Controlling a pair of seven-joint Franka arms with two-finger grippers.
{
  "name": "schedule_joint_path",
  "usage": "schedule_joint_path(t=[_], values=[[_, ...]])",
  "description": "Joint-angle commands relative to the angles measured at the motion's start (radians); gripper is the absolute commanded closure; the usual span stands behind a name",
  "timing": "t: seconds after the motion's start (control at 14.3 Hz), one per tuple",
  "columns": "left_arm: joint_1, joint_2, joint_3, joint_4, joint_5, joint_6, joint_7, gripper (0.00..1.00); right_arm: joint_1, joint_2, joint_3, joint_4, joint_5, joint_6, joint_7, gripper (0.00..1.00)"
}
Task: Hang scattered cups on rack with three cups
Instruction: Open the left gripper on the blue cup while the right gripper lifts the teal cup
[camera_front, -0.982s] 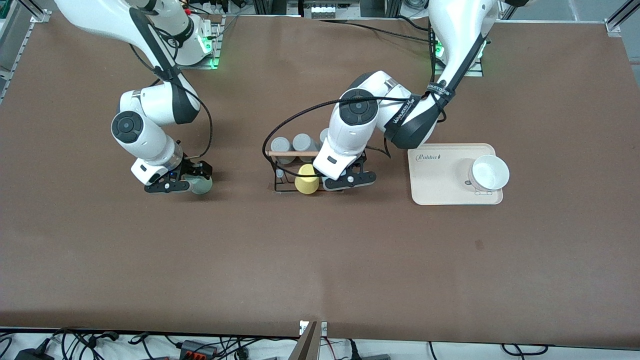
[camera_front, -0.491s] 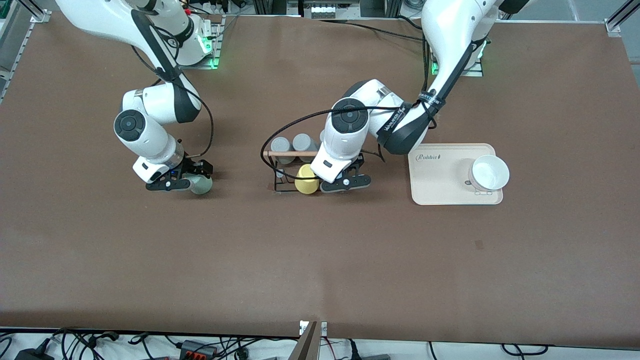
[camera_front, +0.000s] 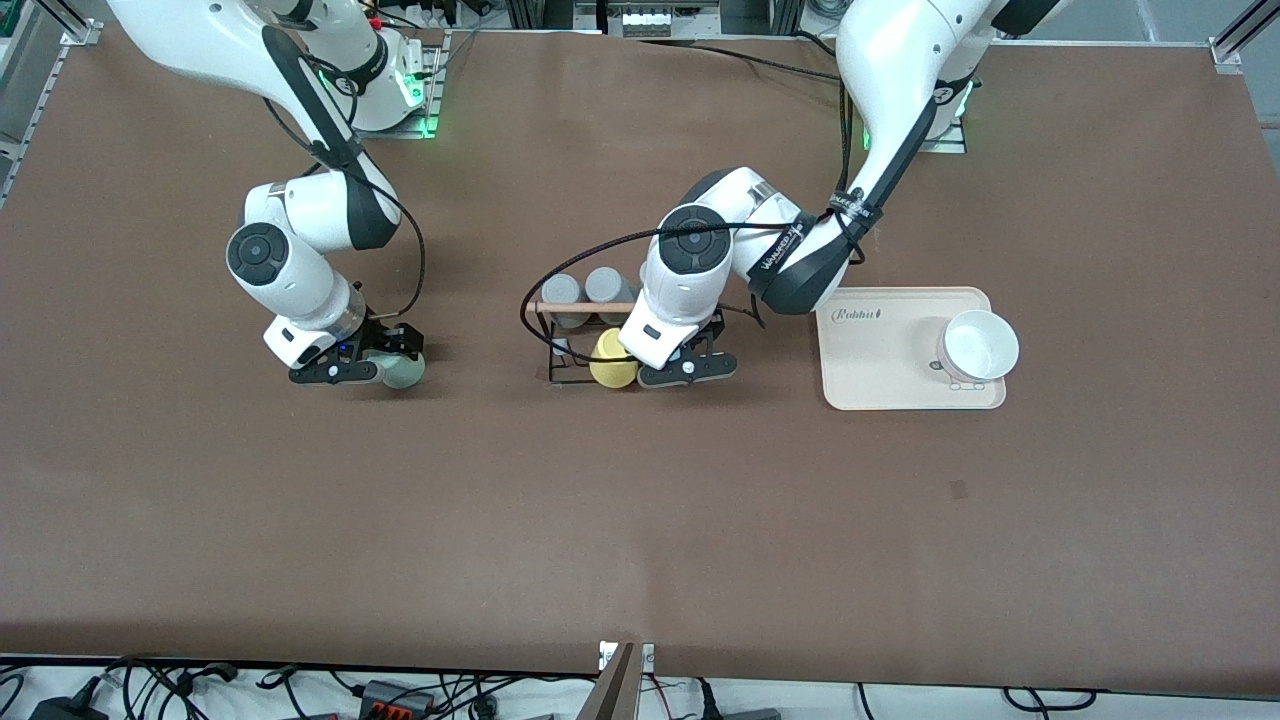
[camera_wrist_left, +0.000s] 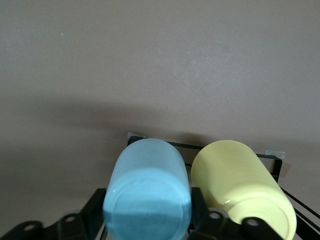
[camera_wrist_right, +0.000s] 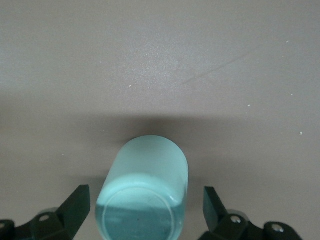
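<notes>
My right gripper should next hang the cup on the black wire rack (camera_front: 553, 362), so it should pinch the sage-green cup by its side near its base (camera_front: 399, 368).
The light blue cup (camera_wrist_left: 147, 195) sits between my left gripper's (camera_wrist_left: 147, 200) fingers, both black fingers against its sides. It is over the black wire rack (camera_wrist_left: 276, 161), right beside the yellow cup (camera_wrist_left: 240, 182). In the front view my left gripper (camera_front: 688, 367) is at the rack (camera_front: 553, 362) next to the yellow cup (camera_front: 612, 360), and the arm's hand hides the blue cup. The sage-green cup (camera_front: 404, 372) rests on the table toward the right arm's end. My right gripper (camera_front: 362, 360) is open around the green cup (camera_wrist_right: 145, 190), with a gap on each side.
Three grey cups (camera_front: 582, 291) sit on the rack by its wooden rod (camera_front: 590, 307). A beige tray (camera_front: 880, 360) holding a white bowl (camera_front: 980, 345) lies toward the left arm's end, close to the left arm's elbow.
The left arm's hand has shifted slightly toward the yellow cup at the rack, and its elbow has swung with it. The right gripper stays around the green cup.
</notes>
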Motion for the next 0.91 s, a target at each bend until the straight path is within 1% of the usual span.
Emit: schedule_joint_path(t=[0.0, 0.21, 0.28, 0.35, 0.42, 0.49, 0.56, 0.63, 0.7, 0.77, 0.84], values=[[-0.010, -0.007, 0.002, 0.013, 0.022, 0.000, -0.014, 0.00, -0.002, 0.000, 0.003, -0.006, 0.012, 0.019, 0.005, 0.00], [-0.001, -0.028, 0.000, 0.011, 0.022, -0.012, -0.008, 0.00, -0.002, 0.001, 0.003, -0.006, 0.012, 0.019, 0.005, 0.01], [0.007, -0.040, 0.000, 0.013, 0.022, -0.020, -0.003, 0.00, -0.002, 0.000, 0.003, -0.006, 0.012, 0.019, 0.005, 0.20], [0.019, -0.065, 0.005, 0.020, 0.024, -0.057, 0.000, 0.00, -0.002, 0.000, 0.003, -0.005, 0.012, 0.018, 0.005, 0.39], [0.035, -0.086, 0.005, 0.023, 0.024, -0.087, 0.003, 0.00, -0.002, 0.000, 0.003, -0.005, 0.012, 0.016, 0.005, 0.52], [0.056, -0.127, 0.005, 0.024, 0.024, -0.118, 0.012, 0.00, -0.002, -0.002, 0.003, -0.005, 0.012, 0.016, 0.007, 0.63], [0.080, -0.158, -0.001, 0.025, 0.022, -0.153, 0.055, 0.00, -0.002, -0.006, 0.002, -0.003, 0.012, 0.014, 0.007, 0.71], [0.100, -0.189, -0.001, 0.028, 0.016, -0.189, 0.110, 0.00, -0.002, -0.012, 0.002, -0.002, 0.012, 0.010, 0.005, 0.74], [0.111, -0.222, 0.000, 0.028, 0.010, -0.218, 0.134, 0.00, -0.002, -0.031, 0.002, 0.003, 0.012, 0.005, -0.002, 0.74], [0.127, -0.249, 0.003, 0.028, 0.024, -0.250, 0.139, 0.00, 0.001, -0.052, 0.002, 0.009, 0.012, -0.022, -0.002, 0.74], [0.140, -0.269, 0.011, 0.028, 0.025, -0.288, 0.151, 0.00, 0.003, -0.064, 0.002, 0.033, 0.012, -0.077, -0.002, 0.74]])
